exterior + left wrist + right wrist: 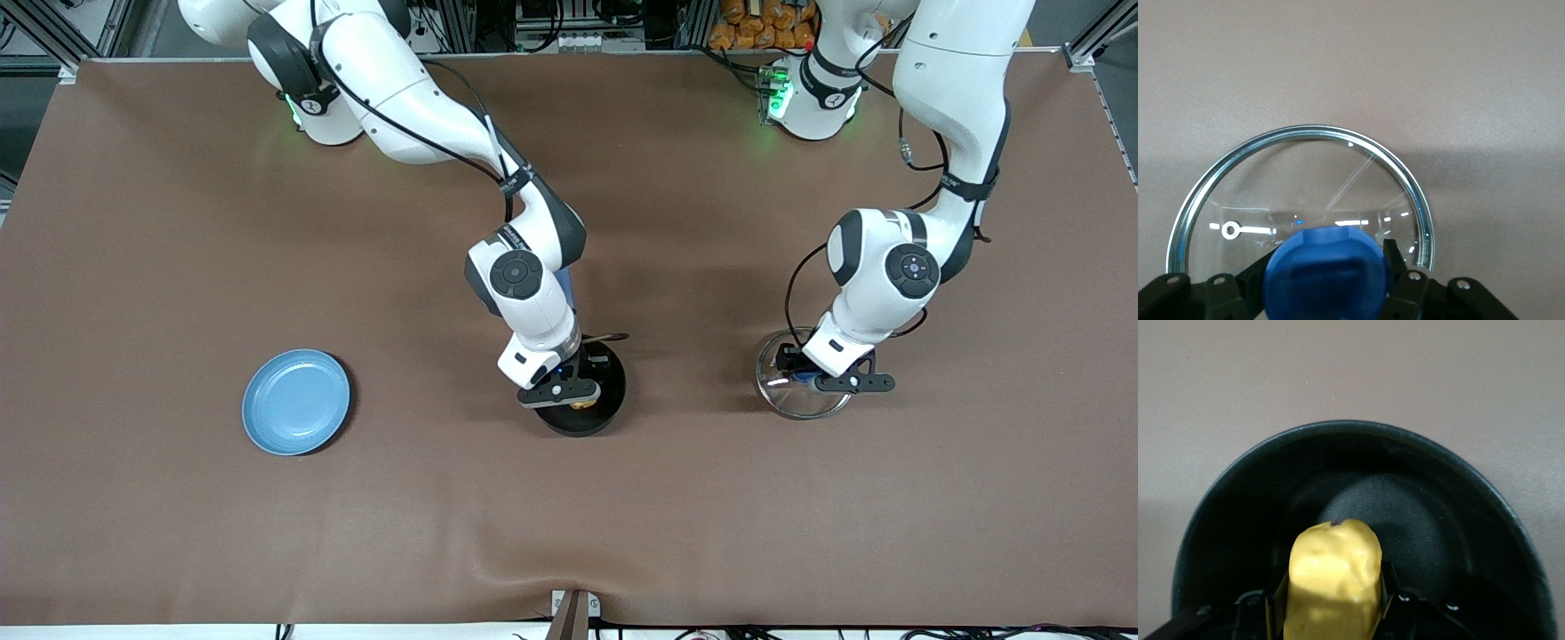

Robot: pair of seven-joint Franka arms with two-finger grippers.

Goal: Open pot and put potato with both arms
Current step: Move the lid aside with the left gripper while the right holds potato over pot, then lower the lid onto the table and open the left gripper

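The yellow potato (1333, 577) is low inside the black pot's rim (1351, 425) in the right wrist view, so the robot's right gripper needs to let go of the potato.
The black pot (597, 420) stands open near the table's middle, its blue handle (567, 292) mostly hidden by the right arm. My right gripper (569, 396) is over the pot, shut on the yellow potato (582, 405). In the right wrist view the potato (1333, 577) sits between the fingers (1388, 583) above the pot's dark bottom (1405, 500). My left gripper (822, 378) is shut on the blue knob (1325, 273) of the glass lid (796, 404), low over the table toward the left arm's end. The lid's steel rim (1305, 131) is partly hidden.
A flat light-blue plate (296, 402) lies toward the right arm's end of the table. Brown cloth covers the table (569, 533). A small bracket (573, 609) sits at the table edge nearest the front camera.
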